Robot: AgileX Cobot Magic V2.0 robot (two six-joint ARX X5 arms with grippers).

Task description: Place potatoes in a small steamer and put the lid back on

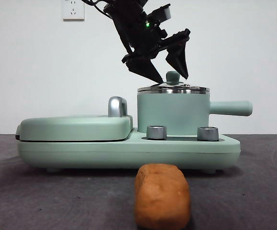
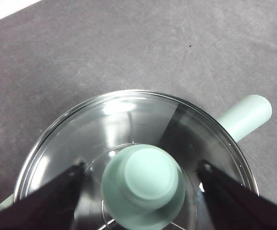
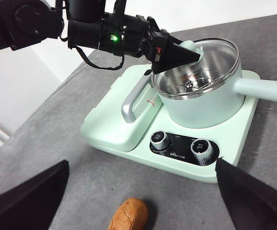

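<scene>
The glass lid is wider than the open fingers. My left gripper should next grab the lid by the narrow mint-green knob (image 1: 172,77) (image 2: 145,182) on top.
The mint-green steamer pot (image 1: 172,115) stands on the cooker base with its side handle (image 1: 231,108) pointing right. The glass lid (image 1: 172,89) sits on it, and its green knob (image 2: 145,175) shows in the left wrist view. My left gripper (image 1: 172,78) is open, with one jaw on each side of the knob and not touching it; it also shows in the right wrist view (image 3: 195,56). The orange-brown potato (image 1: 162,195) lies on the table in front of the base. My right gripper (image 3: 142,165) is open and empty, above the potato (image 3: 128,215).
The flat green griddle section (image 1: 76,127) with its cover closed and a steel handle (image 1: 117,106) is left of the pot. Two steel dials (image 1: 157,132) (image 1: 207,133) sit on the base's front. The table top is dark grey.
</scene>
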